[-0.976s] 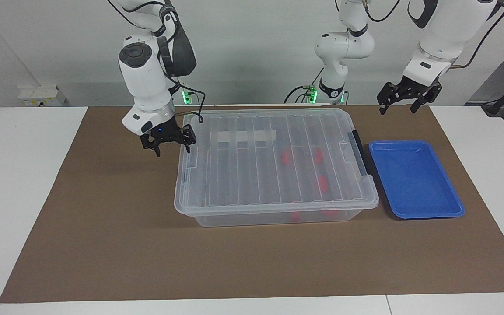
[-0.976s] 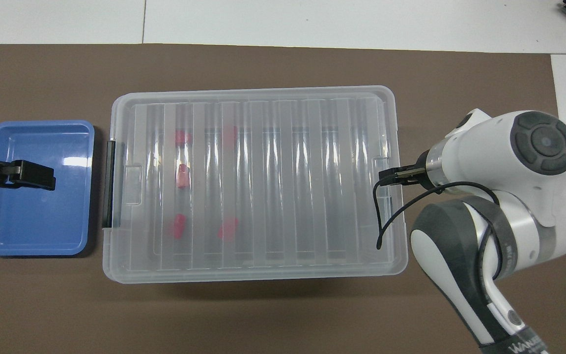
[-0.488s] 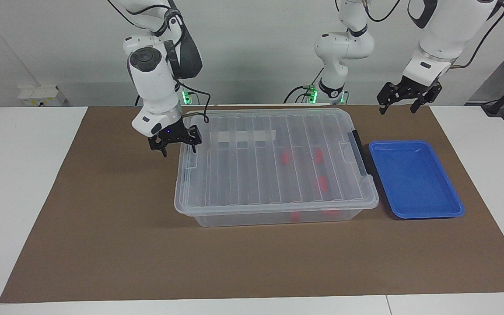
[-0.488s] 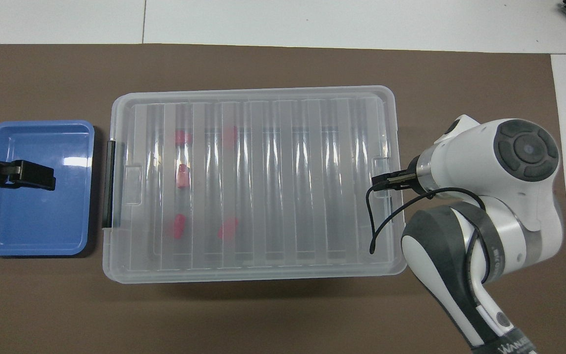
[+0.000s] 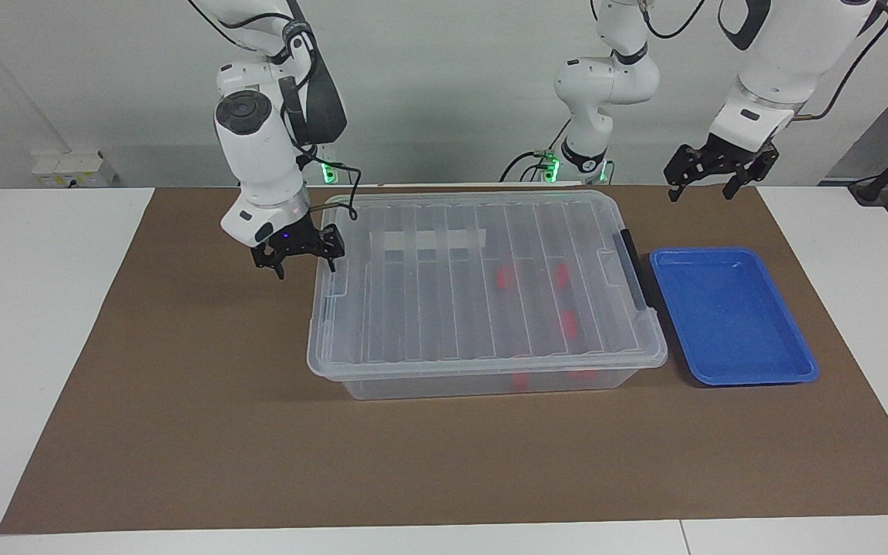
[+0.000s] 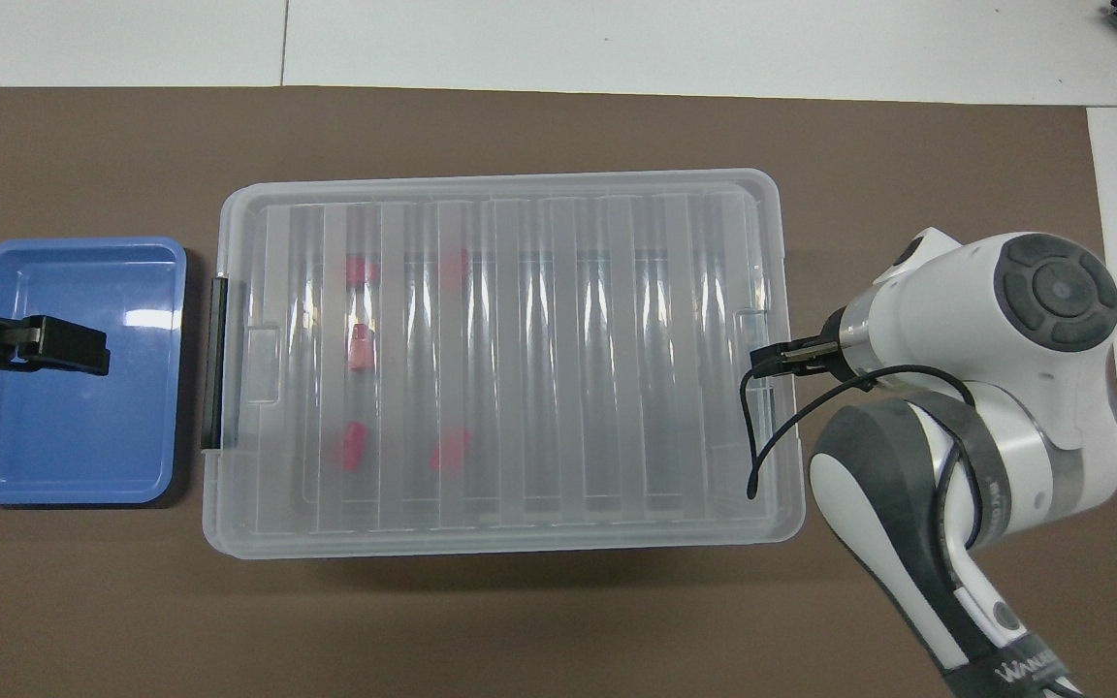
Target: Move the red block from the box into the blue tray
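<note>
The red block (image 6: 362, 347) needs to go from the box into the blue tray (image 6: 76, 436). My right gripper needs to pull the lid aside next, before that move.
The box (image 5: 428, 308) stands mid-table, its ribbed clear lid shut. Through the lid show several red blocks (image 5: 502, 277) (image 6: 361, 349), all in the half toward the left arm's end. Beside that end, past the black latch handle (image 5: 633, 266), lies the blue tray (image 5: 729, 316), with nothing in it. My right gripper (image 5: 305, 262) is open at the box's end toward the right arm, about level with the lid's rim. One finger is by the rim, the other over the mat. My left gripper (image 5: 700, 189) waits open, high over the tray's end of the table.
A brown mat (image 5: 182, 401) covers the table's middle, with white table (image 5: 28, 308) at both ends. A black cable (image 6: 762, 427) loops from the right wrist over the lid's corner. A third arm (image 5: 602, 85) stands at the robots' side.
The right gripper swung a little toward the box's end, then eased back out. The left arm, box and tray have not moved.
</note>
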{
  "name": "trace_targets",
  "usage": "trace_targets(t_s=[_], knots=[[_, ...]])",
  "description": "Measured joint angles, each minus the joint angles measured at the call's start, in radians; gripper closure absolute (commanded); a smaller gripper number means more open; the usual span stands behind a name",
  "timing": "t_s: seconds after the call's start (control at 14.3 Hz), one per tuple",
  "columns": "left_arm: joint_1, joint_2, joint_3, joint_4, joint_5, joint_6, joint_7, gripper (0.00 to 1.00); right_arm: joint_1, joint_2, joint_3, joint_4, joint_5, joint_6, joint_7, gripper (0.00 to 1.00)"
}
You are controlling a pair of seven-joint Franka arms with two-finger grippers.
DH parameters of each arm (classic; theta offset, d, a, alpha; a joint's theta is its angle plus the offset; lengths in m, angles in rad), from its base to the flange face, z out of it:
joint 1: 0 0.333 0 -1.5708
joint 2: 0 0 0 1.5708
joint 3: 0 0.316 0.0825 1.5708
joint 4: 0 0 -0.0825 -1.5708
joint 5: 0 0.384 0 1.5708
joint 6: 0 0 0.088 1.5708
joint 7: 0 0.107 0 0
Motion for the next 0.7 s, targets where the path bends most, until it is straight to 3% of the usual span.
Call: trace_targets(t_s=[0.7], knots=[[0.0, 0.0, -0.003, 0.0, 0.0, 0.0, 0.0, 0.0, -0.066, 0.0, -0.001, -0.002, -0.05, -0.001, -0.032, 0.0]])
